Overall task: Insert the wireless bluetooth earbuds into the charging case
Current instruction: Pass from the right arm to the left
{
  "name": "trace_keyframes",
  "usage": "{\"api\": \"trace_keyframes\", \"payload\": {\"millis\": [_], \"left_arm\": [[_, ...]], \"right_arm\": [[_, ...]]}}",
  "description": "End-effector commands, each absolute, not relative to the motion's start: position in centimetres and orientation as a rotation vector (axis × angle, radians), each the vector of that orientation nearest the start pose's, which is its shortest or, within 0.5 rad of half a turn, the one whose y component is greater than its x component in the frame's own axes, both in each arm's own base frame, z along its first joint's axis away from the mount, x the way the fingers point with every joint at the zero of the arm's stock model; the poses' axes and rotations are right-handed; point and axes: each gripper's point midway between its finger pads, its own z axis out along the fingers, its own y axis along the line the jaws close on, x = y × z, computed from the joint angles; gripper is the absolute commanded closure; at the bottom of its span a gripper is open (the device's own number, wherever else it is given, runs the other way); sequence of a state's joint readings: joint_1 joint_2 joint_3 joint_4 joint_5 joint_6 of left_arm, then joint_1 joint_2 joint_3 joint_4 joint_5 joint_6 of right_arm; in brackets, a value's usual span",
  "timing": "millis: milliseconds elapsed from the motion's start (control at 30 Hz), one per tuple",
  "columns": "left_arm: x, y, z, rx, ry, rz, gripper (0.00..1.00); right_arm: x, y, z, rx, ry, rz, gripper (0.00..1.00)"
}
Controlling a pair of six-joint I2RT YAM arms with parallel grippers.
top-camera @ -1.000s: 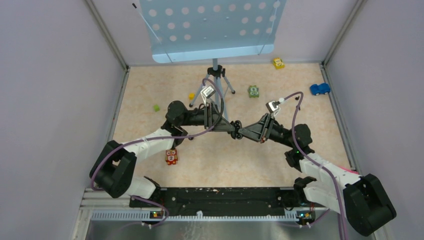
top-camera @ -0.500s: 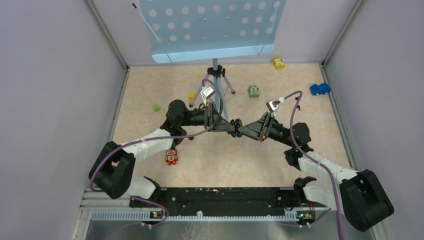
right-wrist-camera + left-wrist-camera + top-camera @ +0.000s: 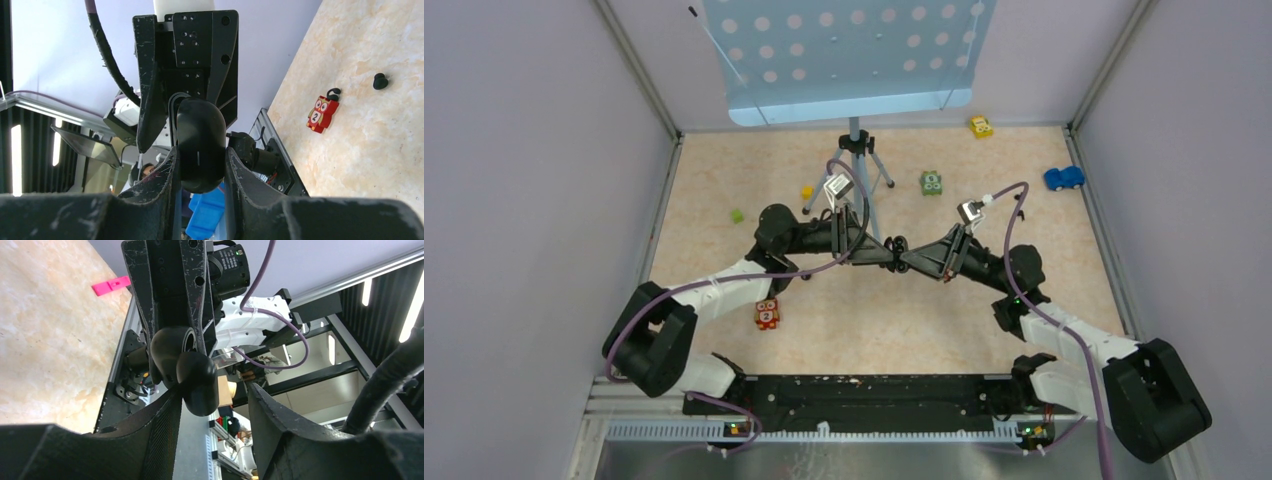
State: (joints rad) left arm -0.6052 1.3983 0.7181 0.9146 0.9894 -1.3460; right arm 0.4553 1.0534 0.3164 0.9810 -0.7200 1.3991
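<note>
My left gripper will catch the case if it closes now, because the case's lid is between its fingers.
The black charging case (image 3: 200, 145) is held above the table between the fingers (image 3: 162, 172) of my right gripper (image 3: 199, 155), which is shut on it. In the left wrist view the case (image 3: 192, 375) shows two rounded halves, apparently hinged apart. My left gripper (image 3: 214, 397) stands open around the case's lid, one finger (image 3: 167, 412) close beside the lid. Both grippers meet mid-table, left gripper (image 3: 890, 250) against right gripper (image 3: 908, 260). Two small black earbuds (image 3: 380, 81) (image 3: 333, 93) lie on the table by a red owl block (image 3: 321, 114).
The red owl block (image 3: 767, 313) sits near the left arm. A tripod (image 3: 861, 165) with a blue perforated board stands at the back. A green block (image 3: 931, 183), yellow cube (image 3: 806, 191), lime cube (image 3: 737, 215), yellow toy (image 3: 981, 126) and blue car (image 3: 1063, 178) lie scattered behind.
Both grippers have stayed almost still, still meeting at the case. The right gripper keeps its hold; the left stands open now as it did a second ago.
</note>
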Motion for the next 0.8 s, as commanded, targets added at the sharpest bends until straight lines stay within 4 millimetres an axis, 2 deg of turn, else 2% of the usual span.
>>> {"api": "trace_keyframes", "payload": {"millis": [0,267,433,733,767], "left_arm": [[17.1,-32.8,31.3,0.483,1.705,-2.199,0.45],[17.5,-33.0,31.3,0.494,1.722,-2.147,0.51],[17.9,-33.2,31.0,0.497,1.749,-2.081,0.62],[18.1,-33.2,30.8,0.480,1.761,-2.077,0.85],[18.1,-33.2,30.8,0.478,1.759,-2.075,0.86]], "right_arm": [[19.3,25.9,27.5,-0.008,1.668,1.939,1.00],[19.1,25.8,27.7,-0.020,1.659,1.943,1.00],[19.1,25.8,27.9,-0.025,1.651,1.946,1.00],[19.1,25.8,27.5,-0.021,1.669,1.941,1.00],[19.1,25.9,27.5,-0.025,1.671,1.940,0.95]]}}
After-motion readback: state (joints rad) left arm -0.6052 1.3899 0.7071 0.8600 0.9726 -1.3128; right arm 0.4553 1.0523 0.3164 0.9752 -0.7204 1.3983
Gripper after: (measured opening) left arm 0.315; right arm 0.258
